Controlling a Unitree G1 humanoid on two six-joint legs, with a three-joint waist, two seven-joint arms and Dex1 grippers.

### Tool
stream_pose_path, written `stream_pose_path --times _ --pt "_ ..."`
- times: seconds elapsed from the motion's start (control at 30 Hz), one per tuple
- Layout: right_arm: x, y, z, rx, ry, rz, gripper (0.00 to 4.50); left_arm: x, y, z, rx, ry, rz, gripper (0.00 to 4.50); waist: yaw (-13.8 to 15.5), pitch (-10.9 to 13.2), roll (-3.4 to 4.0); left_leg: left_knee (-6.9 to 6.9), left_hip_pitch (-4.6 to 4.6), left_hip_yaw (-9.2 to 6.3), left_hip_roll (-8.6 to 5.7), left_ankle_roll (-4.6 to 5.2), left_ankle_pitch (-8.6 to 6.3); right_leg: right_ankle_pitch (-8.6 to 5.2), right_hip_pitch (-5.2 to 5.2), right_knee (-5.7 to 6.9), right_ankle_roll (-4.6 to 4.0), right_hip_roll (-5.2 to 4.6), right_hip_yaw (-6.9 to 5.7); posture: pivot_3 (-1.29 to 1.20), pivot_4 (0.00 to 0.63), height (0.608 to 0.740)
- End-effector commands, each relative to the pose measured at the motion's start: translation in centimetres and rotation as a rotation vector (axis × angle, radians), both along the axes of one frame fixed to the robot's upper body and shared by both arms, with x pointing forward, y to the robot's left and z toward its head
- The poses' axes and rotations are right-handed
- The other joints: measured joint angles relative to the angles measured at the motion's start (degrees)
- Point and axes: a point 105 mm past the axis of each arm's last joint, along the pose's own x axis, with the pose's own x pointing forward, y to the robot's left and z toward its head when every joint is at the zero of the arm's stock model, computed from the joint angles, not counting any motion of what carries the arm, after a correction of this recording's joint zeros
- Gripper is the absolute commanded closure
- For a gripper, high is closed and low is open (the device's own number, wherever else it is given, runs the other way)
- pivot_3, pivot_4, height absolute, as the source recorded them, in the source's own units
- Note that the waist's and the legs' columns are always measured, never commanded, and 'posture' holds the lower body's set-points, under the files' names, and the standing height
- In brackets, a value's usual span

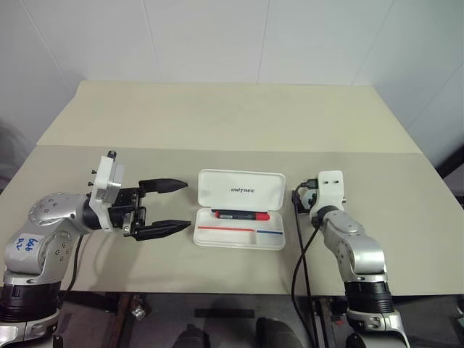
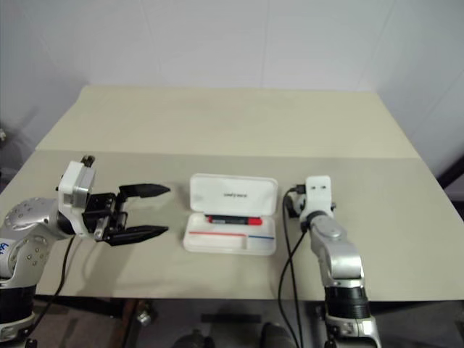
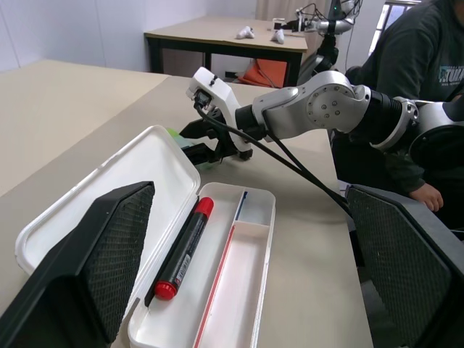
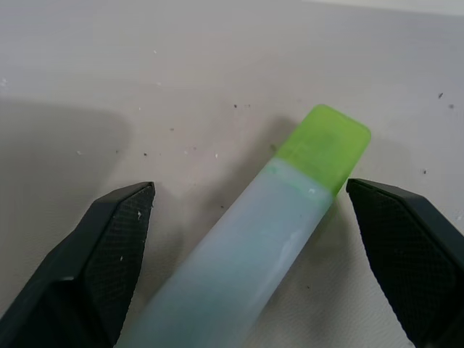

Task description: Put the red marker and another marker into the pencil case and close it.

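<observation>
I need to close my right gripper on the light-green marker, because the gripper's fingers are beside the light-green marker's body (image 4: 246, 254), low over the table.
The white pencil case (image 1: 272, 241) lies open at the table's middle, its lid (image 1: 241, 191) tilted back. The red marker (image 1: 241, 214) rests inside it, red cap toward the right; it is also in the left wrist view (image 3: 181, 246). My left gripper (image 1: 187, 206) hovers open just left of the case, pointing at it, with nothing between its fingers. Right of the case, my right gripper (image 4: 250, 187) stands open low over the table. The light-green marker (image 4: 275, 217) lies flat between its fingers, and neither finger touches it.
The beige table (image 1: 217, 116) stretches far back to a white wall. A black cable (image 1: 299, 254) hangs from my right wrist past the front edge. In the left wrist view a person in a dark top (image 3: 413, 58) stands beyond my right arm, before another table (image 3: 217, 32).
</observation>
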Motion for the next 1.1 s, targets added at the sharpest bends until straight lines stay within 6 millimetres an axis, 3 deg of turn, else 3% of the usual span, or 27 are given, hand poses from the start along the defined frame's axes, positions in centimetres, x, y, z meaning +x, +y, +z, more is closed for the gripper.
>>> stream_pose_path --times 0.03,0.33,0.47,0.87,1.1 --pt "0.0 -1.2 -0.9 -0.039 0.057 -0.067 0.56 -0.3 0.0 0.6 0.008 -0.039 -0.001 0.0 -0.1 0.0 0.0 0.0 0.01 0.0 -0.01 0.03 0.0 0.0 0.01 0.02 0.0 -0.02 0.0 0.0 0.15 0.74" --pt "0.7 -0.9 -0.4 -0.082 0.042 -0.045 3.39 -0.2 0.0 0.7 0.009 -0.05 0.009 0.0 0.1 0.0 -0.01 -0.01 0.03 -0.15 -0.18 0.27 0.01 0.0 0.03 0.13 0.0 -0.27 -0.14 0.0 0.15 0.74" --pt "1.0 -0.7 0.1 -0.102 0.019 -0.026 3.39 -0.1 -0.1 0.8 0.006 -0.055 0.009 0.0 0.1 0.0 -0.01 -0.01 0.03 -0.15 -0.21 0.29 0.02 0.0 0.04 0.13 0.0 -0.29 -0.14 0.0 0.15 0.74" --pt "2.5 1.1 10.0 -0.096 -0.344 0.263 3.39 -0.4 0.9 0.4 -0.025 -0.041 -0.015 0.0 -0.3 0.1 0.11 -0.24 -0.02 -0.04 -0.1 0.16 0.07 0.01 -0.07 -0.06 0.02 -0.11 -0.14 0.0 0.15 0.74" --pt "0.9 3.4 15.3 -0.133 -0.451 0.539 3.39 -0.6 2.9 0.0 -0.034 -0.059 0.015 0.0 -0.1 0.1 0.15 -0.26 -0.06 0.0 -0.05 0.15 0.06 0.01 -0.09 -0.17 0.02 -0.1 -0.14 0.0 0.15 0.74"
